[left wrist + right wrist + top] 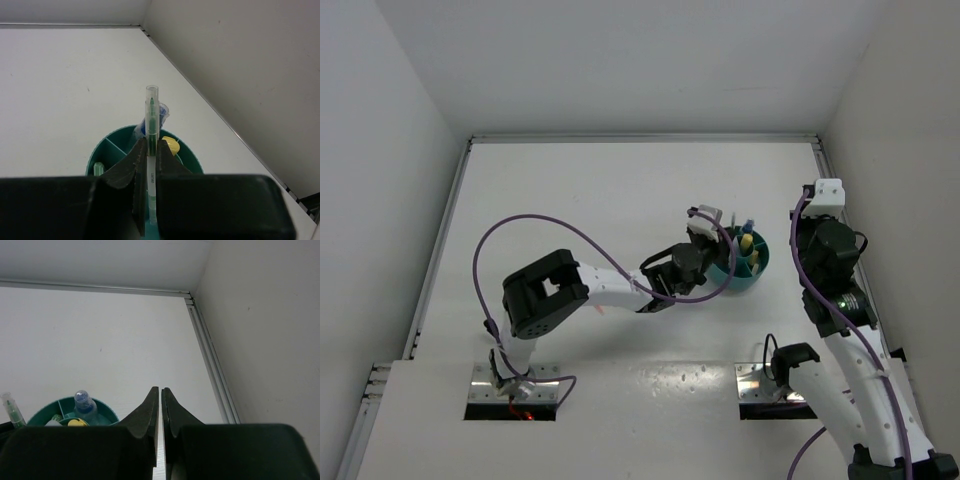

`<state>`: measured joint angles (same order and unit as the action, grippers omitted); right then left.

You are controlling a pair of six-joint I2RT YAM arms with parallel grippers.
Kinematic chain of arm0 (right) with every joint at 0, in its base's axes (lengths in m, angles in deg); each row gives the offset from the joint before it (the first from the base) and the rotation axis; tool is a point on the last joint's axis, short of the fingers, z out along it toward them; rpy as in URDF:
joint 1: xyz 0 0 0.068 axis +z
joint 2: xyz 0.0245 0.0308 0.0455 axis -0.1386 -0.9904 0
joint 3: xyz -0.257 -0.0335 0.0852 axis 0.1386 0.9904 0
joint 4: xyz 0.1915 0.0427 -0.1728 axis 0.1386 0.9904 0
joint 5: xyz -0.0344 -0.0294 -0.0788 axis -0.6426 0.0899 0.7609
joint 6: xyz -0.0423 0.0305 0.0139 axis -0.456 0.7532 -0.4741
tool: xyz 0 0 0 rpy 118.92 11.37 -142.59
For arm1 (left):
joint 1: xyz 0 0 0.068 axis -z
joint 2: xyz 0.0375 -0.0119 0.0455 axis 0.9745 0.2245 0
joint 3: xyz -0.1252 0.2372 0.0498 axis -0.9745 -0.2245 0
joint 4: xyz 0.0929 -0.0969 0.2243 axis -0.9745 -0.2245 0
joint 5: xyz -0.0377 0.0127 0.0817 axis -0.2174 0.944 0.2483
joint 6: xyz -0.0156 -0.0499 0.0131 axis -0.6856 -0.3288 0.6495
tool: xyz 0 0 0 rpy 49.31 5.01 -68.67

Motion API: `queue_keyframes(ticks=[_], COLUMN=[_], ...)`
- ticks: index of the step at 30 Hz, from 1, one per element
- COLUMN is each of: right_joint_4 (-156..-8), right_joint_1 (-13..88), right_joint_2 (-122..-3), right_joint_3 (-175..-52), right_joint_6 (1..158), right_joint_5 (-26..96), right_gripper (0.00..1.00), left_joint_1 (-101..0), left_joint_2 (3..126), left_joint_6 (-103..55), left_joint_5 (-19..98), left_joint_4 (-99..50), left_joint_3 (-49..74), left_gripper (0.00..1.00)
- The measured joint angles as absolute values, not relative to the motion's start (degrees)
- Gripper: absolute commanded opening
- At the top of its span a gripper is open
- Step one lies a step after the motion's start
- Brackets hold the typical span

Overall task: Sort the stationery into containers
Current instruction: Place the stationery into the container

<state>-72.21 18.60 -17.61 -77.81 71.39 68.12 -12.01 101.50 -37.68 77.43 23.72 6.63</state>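
Note:
The pen [151, 107] has its lower end inside the tub's rim, above an open section, so it would land in the tub. My left gripper should open.
My left gripper [151, 146] is shut on the thin green pen [151, 107] and holds it upright over the round teal tub [111, 145]. In the top view this gripper [712, 228] is at the tub's [756, 277] left rim. A yellow marker [171, 145], a green marker [99, 168] and the clear-blue tube [163, 111] stand in the tub. My right gripper [160, 392] is shut and empty, to the right of the tub [102, 409]; the blue tube [83, 402] and the pen [12, 409] show at its left. Other stationery is in view in the tub, such as a pale item beside the yellow marker.
The white table ends at a metal rail [212, 357] along the right wall and at the back wall [640, 137]. My right arm [830, 250] stands close to the tub's right side. A purple cable [535, 222] loops above my left arm.

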Motion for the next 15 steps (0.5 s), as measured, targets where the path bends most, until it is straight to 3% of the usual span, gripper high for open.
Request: queue_keyframes(ticks=[2,4,10,15], right_joint_4=[-72.23,-72.23,-72.23,-72.23], right_joint_1=[18.60,18.60,18.60,18.60], right_joint_2=[-17.61,-17.61,-17.61,-17.61], right_joint_3=[-77.81,-77.81,-77.81,-77.81], right_joint_6=[71.39,71.39,71.34,71.34], right_joint_5=[68.12,68.12,68.14,68.14], right_gripper=[0.05,0.07,0.07,0.07], left_joint_1=[-12.06,-12.10,-12.12,-12.12], left_joint_2=[101.50,101.52,101.52,101.52], left_joint_6=[-38.29,-39.01,-41.28,-41.90], left_joint_5=[77.61,77.91,78.96,79.27], left_joint_4=[23.50,22.86,20.83,19.65], left_joint_3=[6.63,6.63,6.61,6.61], left_gripper=[0.06,0.19,0.22,0.36])
